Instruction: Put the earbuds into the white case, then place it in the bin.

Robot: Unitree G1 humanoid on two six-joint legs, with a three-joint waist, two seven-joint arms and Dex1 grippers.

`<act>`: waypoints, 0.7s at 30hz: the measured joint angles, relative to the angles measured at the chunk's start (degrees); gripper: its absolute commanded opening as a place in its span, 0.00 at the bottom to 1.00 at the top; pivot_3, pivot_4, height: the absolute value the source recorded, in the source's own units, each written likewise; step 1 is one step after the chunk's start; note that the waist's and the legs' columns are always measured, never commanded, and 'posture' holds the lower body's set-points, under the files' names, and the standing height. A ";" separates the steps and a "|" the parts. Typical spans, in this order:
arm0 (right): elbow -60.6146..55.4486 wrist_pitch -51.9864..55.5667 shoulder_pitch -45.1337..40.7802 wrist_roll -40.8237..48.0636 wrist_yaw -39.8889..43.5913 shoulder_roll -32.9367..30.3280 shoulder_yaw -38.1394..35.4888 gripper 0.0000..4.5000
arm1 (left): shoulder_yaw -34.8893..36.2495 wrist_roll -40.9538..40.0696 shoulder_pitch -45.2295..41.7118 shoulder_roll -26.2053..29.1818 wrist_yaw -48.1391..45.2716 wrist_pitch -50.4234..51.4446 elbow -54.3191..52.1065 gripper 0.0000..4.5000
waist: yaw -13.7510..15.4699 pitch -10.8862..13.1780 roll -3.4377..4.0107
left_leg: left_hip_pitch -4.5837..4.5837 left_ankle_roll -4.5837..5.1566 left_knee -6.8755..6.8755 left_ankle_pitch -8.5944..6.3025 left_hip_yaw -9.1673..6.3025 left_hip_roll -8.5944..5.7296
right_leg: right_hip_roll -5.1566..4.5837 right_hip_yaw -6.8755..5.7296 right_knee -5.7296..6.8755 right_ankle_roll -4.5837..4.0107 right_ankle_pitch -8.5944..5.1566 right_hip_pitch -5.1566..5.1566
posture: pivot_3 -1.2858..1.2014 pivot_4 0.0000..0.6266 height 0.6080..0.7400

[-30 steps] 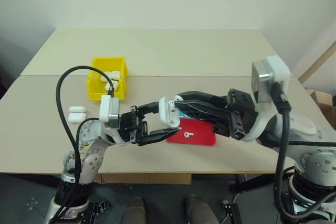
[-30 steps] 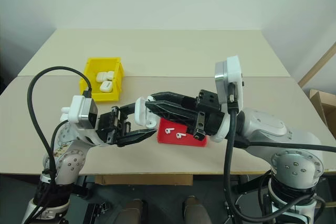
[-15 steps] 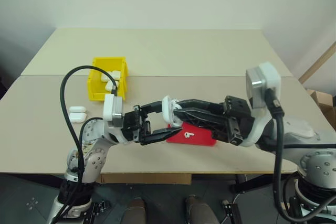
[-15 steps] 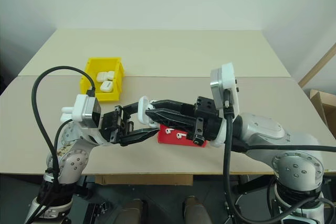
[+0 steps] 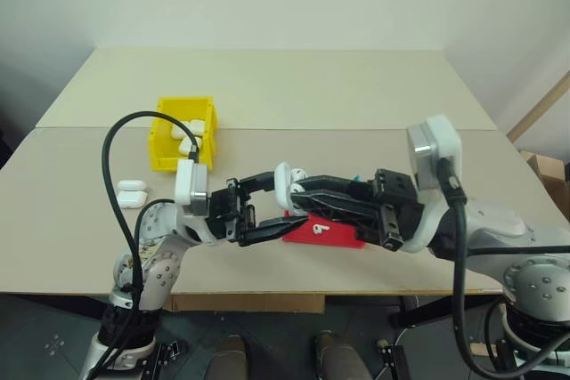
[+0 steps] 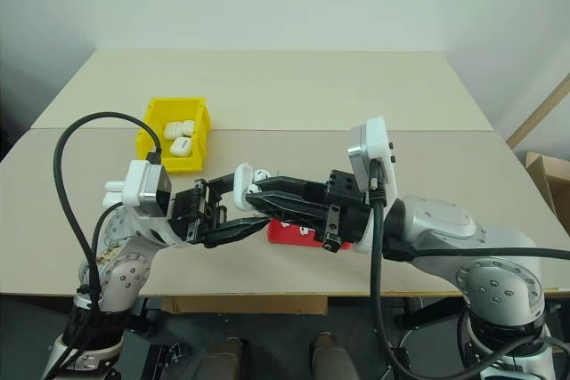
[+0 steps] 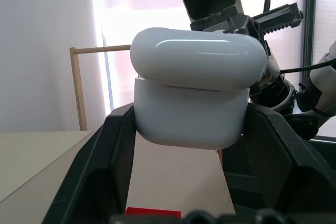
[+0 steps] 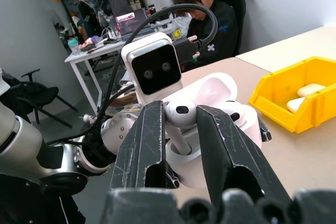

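The earbud's stem stands inside the opening (image 8: 184,153) in the right wrist view and the earbud would settle in the white case, so now it is time to open my right gripper.
My left gripper (image 5: 285,197) is shut on the white case (image 5: 284,179), held above the table's front middle. In the right wrist view the case (image 8: 239,121) has its lid up. My right gripper (image 8: 180,116) is shut on one of the earbuds (image 8: 179,113), right over the case's opening. From the head the right gripper (image 5: 299,195) meets the case from the right. Another earbud (image 5: 318,229) lies on the red tray (image 5: 346,238) below. The yellow bin (image 5: 163,137) stands at the back left with several cases (image 5: 189,131) inside.
One spare white case lies open on the table left of my left arm. The red tray sits near the table's front edge (image 5: 294,293). A black cable (image 5: 120,144) loops above the left arm. People sit at desks (image 8: 205,3) in the background.
The right forearm has swung left and a little lower, bringing its fingertips with the earbud closer onto the case. The left gripper keeps the case where it was.
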 measured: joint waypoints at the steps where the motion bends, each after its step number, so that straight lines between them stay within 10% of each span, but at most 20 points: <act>1: -0.12 -0.17 0.04 -0.24 0.14 -0.19 0.10 0.22 | 0.00 0.07 0.00 0.00 -0.02 0.00 0.00 0.62 | -0.01 0.00 0.00 | 0.00 0.00 0.00 0.00 0.00 0.00 | 0.00 0.00 0.00 0.00 0.00 0.00 | 0.52 0.24 1.00; 7: -0.29 -1.75 0.64 -1.67 1.14 -0.32 0.70 0.22 | 0.01 0.17 0.00 -0.08 -0.05 -0.08 0.04 0.62 | 0.00 0.00 0.00 | 0.00 0.00 0.00 0.00 0.00 0.00 | 0.00 0.00 -0.01 0.00 0.00 0.01 | 0.52 0.24 1.00; 14: -1.22 -2.83 1.26 -4.83 2.34 -0.35 1.09 0.74 | 0.08 0.66 -0.35 -0.47 0.26 -0.33 1.56 0.62 | 0.00 0.00 0.00 | 0.00 0.00 0.00 0.00 -0.01 0.00 | 0.00 -0.01 -0.02 0.01 0.00 0.01 | 0.52 0.24 1.00; 21: -1.53 -4.20 1.72 -6.05 3.59 -0.38 0.89 0.74 | 0.08 0.74 -0.34 -0.63 0.11 -0.65 1.69 0.62 | 0.03 0.00 0.00 | 0.01 0.00 0.00 0.00 -0.01 0.00 | 0.00 -0.02 -0.04 0.01 0.00 0.03 | 0.52 0.24 1.00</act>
